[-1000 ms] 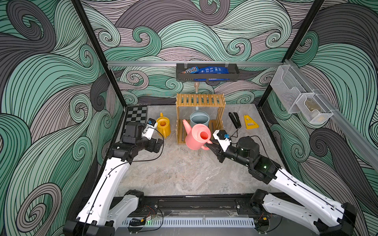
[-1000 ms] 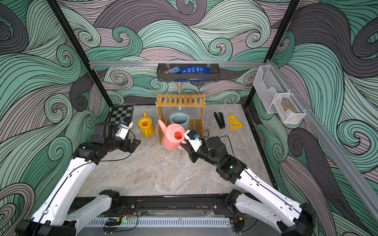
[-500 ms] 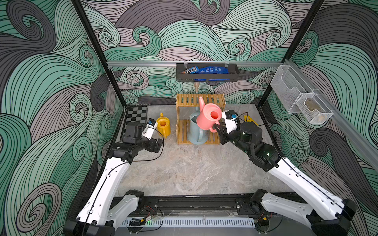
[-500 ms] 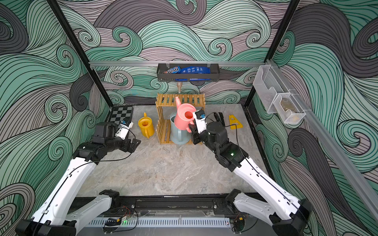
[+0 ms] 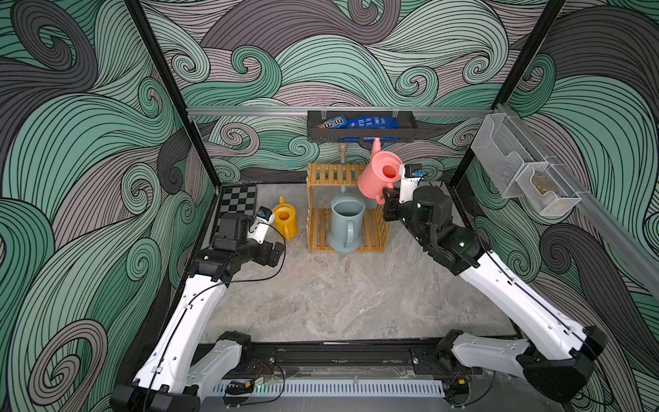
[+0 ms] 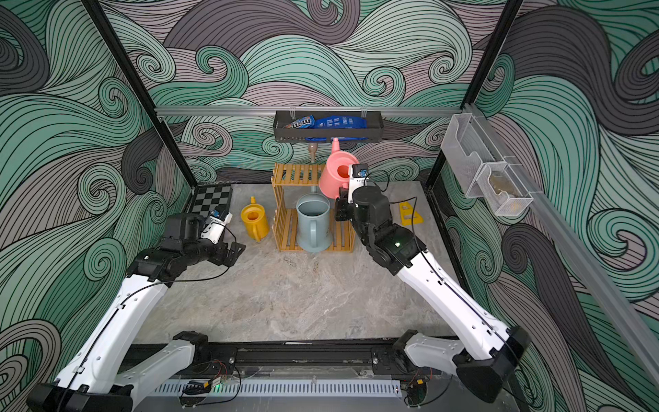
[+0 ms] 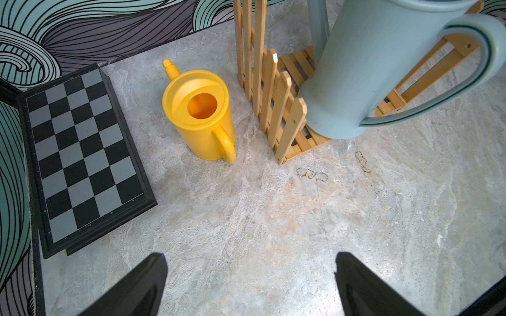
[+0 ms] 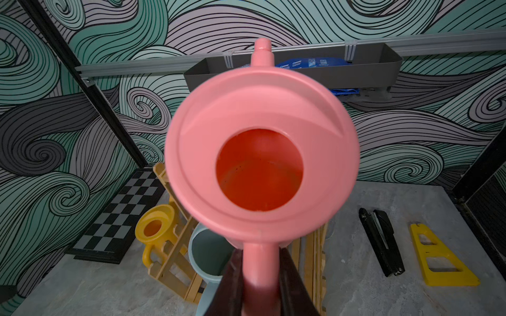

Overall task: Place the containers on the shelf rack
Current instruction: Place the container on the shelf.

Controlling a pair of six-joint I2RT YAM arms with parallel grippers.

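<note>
The base of the pink container sticks out in the air past the front edge of the top shelf, and it would fall off if I opened my right gripper now. I should move the gripper about 10 cm outward and about 2 cm down first, then let go of the container.
My right gripper (image 8: 260, 273) is shut on the handle of the pink container (image 5: 379, 174) (image 8: 260, 153). It holds the container tilted in the air at the right end of the shelf rack's top tier (image 5: 330, 174), with its top leaning toward the gripper and its base out past the front edge. The large pale blue container (image 5: 346, 224) (image 7: 369, 68) stands on the rack's lower tier, handle toward the front. The small yellow container (image 5: 285, 221) (image 7: 200, 115) sits on the table just left of the rack. My left gripper (image 5: 272, 253) (image 7: 250, 273) hangs open above bare table, in front of the yellow one.
A chessboard (image 5: 238, 199) lies in the back left corner. A black wall tray of snack bags (image 5: 360, 126) hangs just above and behind the pink container's spout. A black tool (image 8: 380, 240) and a yellow triangular piece (image 8: 438, 260) lie right of the rack. Mesh baskets (image 5: 524, 171) hang on the right wall.
My right arm has carried the pink container up from the table in front of the rack, back and rightward to the front edge of the top tier. The left arm has stayed still.
</note>
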